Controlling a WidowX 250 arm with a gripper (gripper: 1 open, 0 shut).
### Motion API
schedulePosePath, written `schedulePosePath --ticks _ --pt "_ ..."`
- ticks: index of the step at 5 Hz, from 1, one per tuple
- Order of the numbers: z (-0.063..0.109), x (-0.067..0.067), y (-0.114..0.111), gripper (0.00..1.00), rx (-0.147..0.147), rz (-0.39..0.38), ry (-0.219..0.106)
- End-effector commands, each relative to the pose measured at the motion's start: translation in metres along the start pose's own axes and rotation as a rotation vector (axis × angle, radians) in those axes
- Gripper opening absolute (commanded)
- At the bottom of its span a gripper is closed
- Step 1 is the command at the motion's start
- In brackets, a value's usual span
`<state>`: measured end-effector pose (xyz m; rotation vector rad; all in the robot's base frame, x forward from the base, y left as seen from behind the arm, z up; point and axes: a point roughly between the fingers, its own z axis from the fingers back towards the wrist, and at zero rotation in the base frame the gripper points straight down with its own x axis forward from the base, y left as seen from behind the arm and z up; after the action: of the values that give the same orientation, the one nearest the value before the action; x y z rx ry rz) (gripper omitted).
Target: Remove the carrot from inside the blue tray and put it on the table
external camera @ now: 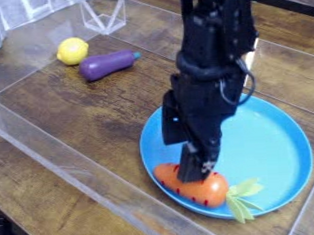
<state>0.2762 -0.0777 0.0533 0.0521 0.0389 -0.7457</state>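
Observation:
My gripper lowers next, before closing on the orange carrot (209, 191). Its fingers are above the carrot, and the carrot's near side is uncovered below them in the blue tray (274, 132).
The orange carrot (209, 191) lies on its side at the near edge of the blue tray (274, 132), its green leafy top pointing right. My black gripper (191, 174) has come straight down over the carrot's middle, and its jaws look open around it. The fingertips hide part of the carrot, so I cannot tell whether they touch it. The tray rests on the dark wooden table (60, 120).
A purple eggplant (107, 64) and a yellow lemon (72, 51) lie on the table at the back left. A glossy clear edging (69, 165) runs diagonally along the near side. A clear container (107, 12) stands at the back.

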Motion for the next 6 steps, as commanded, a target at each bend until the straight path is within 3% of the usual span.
schedulePosePath --ticks 1,2,4,5,6 --pt "-0.005 0.009 -0.004 1.00 0.012 -0.063 -0.044" --pt "-0.019 0.013 -0.005 1.00 0.006 -0.077 -0.060" --pt "-0.027 0.017 -0.005 1.00 -0.032 -0.072 -0.097" --pt "-0.028 0.018 -0.006 0.00 -0.045 -0.070 -0.112" --pt "-0.029 0.018 -0.007 1.00 -0.056 -0.067 -0.126"
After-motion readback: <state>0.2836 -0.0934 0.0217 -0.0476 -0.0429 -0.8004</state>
